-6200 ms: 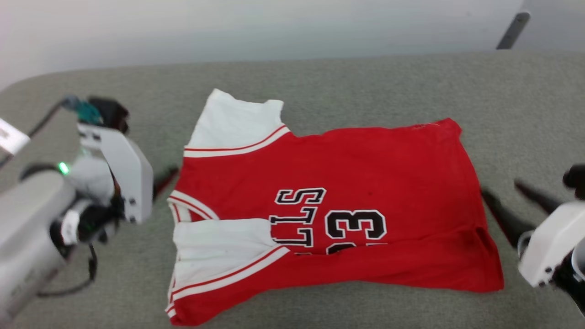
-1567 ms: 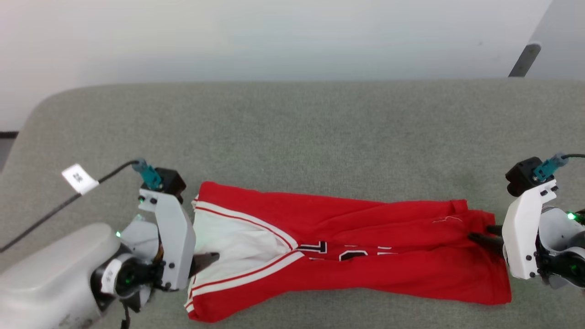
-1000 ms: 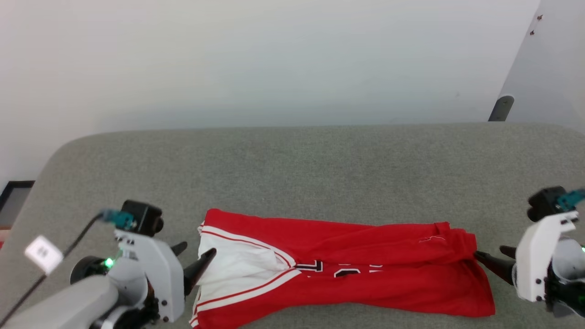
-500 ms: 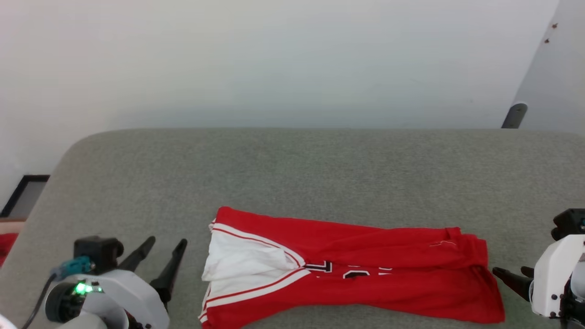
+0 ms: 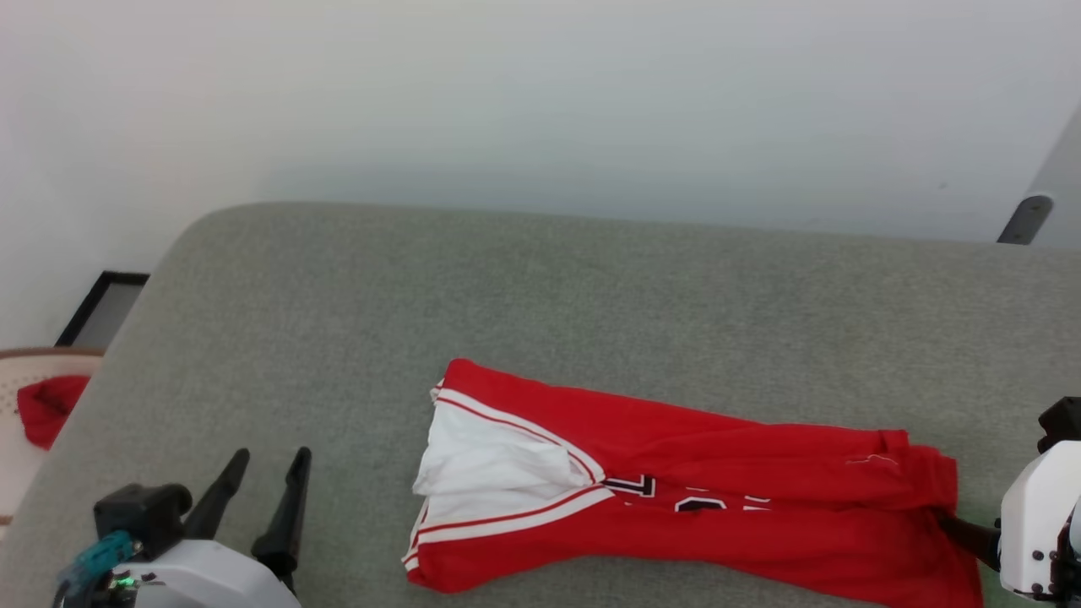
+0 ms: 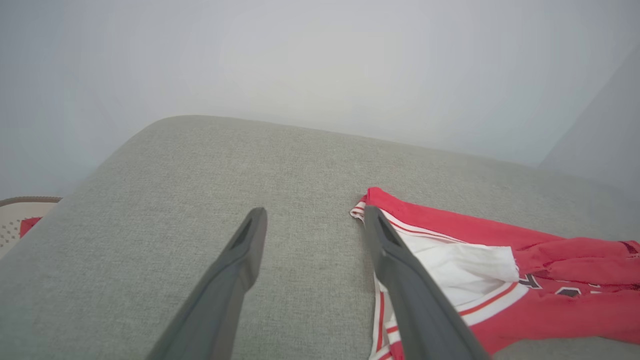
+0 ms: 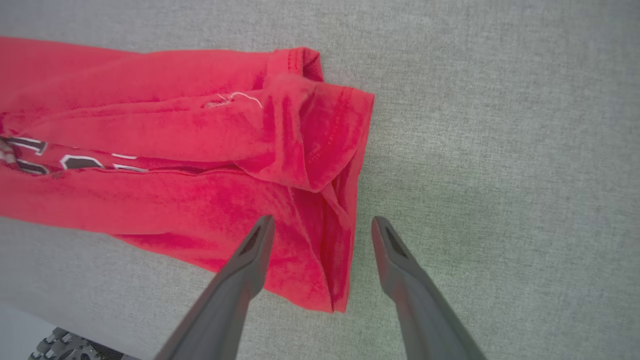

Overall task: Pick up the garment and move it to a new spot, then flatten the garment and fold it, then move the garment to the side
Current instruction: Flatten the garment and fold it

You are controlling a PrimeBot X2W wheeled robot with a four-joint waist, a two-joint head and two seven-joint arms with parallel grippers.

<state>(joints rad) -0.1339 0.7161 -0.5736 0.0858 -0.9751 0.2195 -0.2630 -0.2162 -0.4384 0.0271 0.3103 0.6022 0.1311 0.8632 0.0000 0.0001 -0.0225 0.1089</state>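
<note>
The right gripper needs to fold the garment over on itself, so next it should grab the garment by its bunched red hem edge [image 7: 333, 252].
The garment [image 5: 701, 456] lies on the grey cushioned surface [image 5: 540, 287], folded lengthwise into a long red band. Its white sleeve [image 5: 490, 464] is at the left end and part of the lettering shows. My left gripper [image 5: 270, 460] stands open well left of the sleeve end, holding nothing. In the left wrist view its open fingers [image 6: 315, 214] point over bare cushion, with the garment [image 6: 500, 235] beyond the right finger. My right gripper [image 5: 963, 532] sits at the hem end. In the right wrist view it [image 7: 322, 222] is open above the hem of the garment [image 7: 175, 125], one finger over cloth, one over cushion.
A pale basket [image 5: 25, 371] holding a red cloth [image 5: 46, 405] stands off the surface's left edge. A white wall rises behind, with a dark pole [image 5: 1022, 219] at the far right. Bare cushion stretches behind and left of the garment.
The garment went from a wide spread to a narrow band. Both grippers were at its ends; the left has since drawn back to the left. The camera has shifted.
</note>
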